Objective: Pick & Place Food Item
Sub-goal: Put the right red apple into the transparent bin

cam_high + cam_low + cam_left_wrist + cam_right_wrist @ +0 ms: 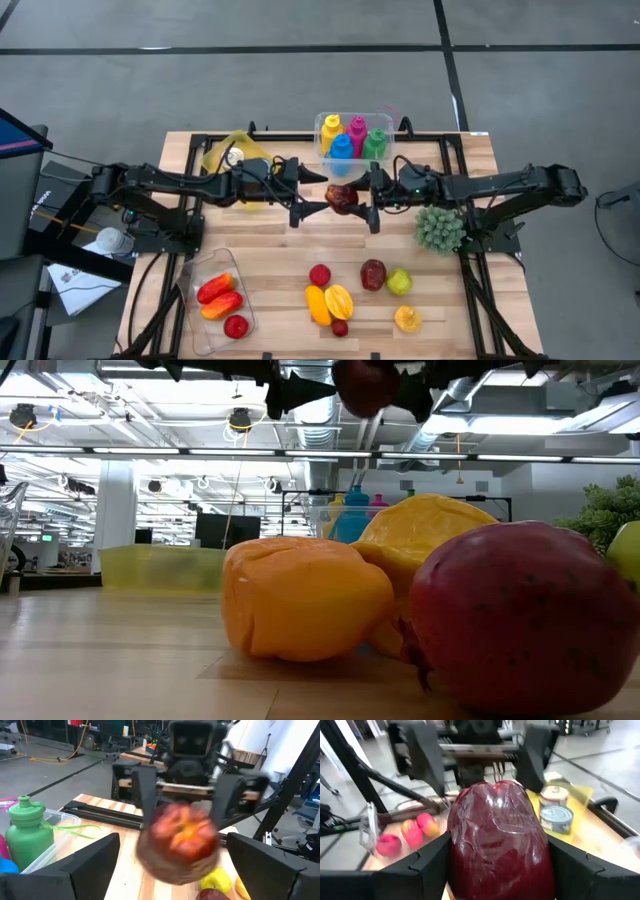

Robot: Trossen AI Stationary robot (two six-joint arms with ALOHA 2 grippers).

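Next, my left gripper reaches the dark red fruit (342, 198) and grabs its rounded sides, to place the fruit in the clear container (212, 325).
A dark red round fruit (342, 198) hangs in the air above the table's middle, and it shows at the top of the low view as well (365, 385). My right gripper (362, 198) reaches in from the right and is shut on it; the fruit fills the right wrist view (497, 820). My left gripper (308, 196) faces it from the left, open. Its fingers (85, 867) stand wide apart, just short of the fruit (177, 840), and touch nothing. My right gripper pinches the dark red fruit between its two fingers (427, 865), one on each flank of the fruit (457, 845). The fingers come level from the table's right side. The fruit is lifted clear of the table.
At the far edge stand a clear bin of coloured bottles (352, 138) and a yellow tray with cans (232, 155). A green spiky plant (440, 228) sits below the right arm. Several loose fruits (339, 300) lie near the front, beside a clear container of red produce (220, 300).
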